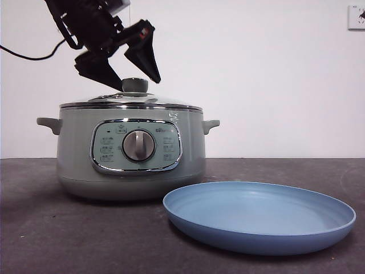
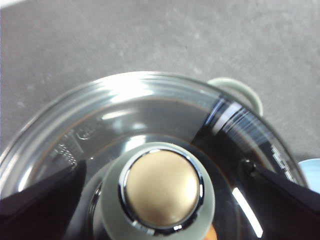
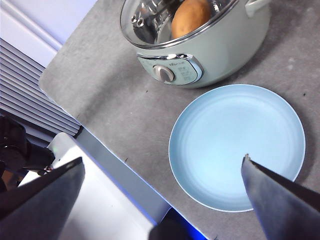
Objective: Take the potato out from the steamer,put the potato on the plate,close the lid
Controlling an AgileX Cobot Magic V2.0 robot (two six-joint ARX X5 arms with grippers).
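The robot should next pick up the glass lid by its knob (image 1: 135, 84) with the left gripper, to get the potato out of the steamer (image 1: 131, 151).
The sage-green steamer (image 1: 131, 151) stands left on the dark table with the glass lid (image 1: 131, 101) on it. My left gripper (image 1: 137, 83) is open, one jaw on each side of the lid's knob (image 2: 162, 192), just above the glass and not gripping it. The potato (image 3: 190, 17) lies inside the steamer (image 3: 225, 50) and shows through the lid (image 3: 150, 25) in the right wrist view. The light-blue plate (image 1: 256, 237) lies empty in front right of the pot. My right gripper (image 3: 162, 160) is open and empty, high above the plate (image 3: 237, 145).
One side handle of the steamer (image 2: 240, 90) sticks out beyond the lid rim. A black cable (image 1: 28, 56) hangs at the upper left. A wall socket (image 1: 356, 16) is at the top right. The table's edge and a white base (image 3: 100, 190) lie below the right arm.
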